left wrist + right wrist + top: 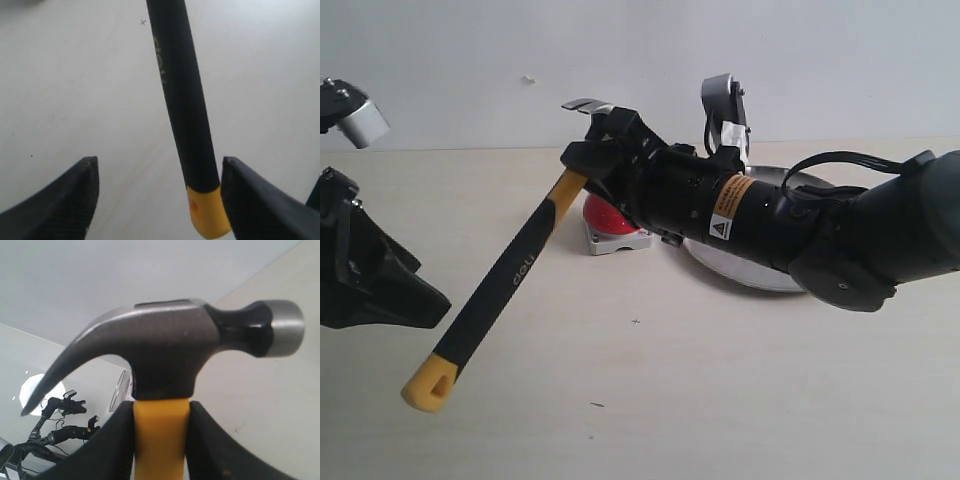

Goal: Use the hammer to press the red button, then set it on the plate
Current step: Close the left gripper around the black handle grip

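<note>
I will next grab the hammer by its free black handle (485, 305) with my left gripper, because my right gripper already holds the neck under the hammer's head.
My right gripper (610, 150) reaches in from the right and is shut on the hammer (510, 270) just below its head. In the right wrist view the fingers (110, 440) squeeze the yellow neck under the dark steel head (165, 350). The black handle slants down and left to its yellow end (428, 385). Behind the right gripper, the red button (603, 215) on its grey base is partly hidden. The silver plate (750, 270) lies under the right arm. My left gripper (420, 295) is open at the left; the handle (185, 100) is beyond its fingertips, yellow end (207, 212) close to one.
The pale tabletop (700, 390) spreads out in front of the button and plate. A grey camera housing (725, 105) sticks up from the right wrist. Another grey fitting (355, 115) shows at the upper left edge.
</note>
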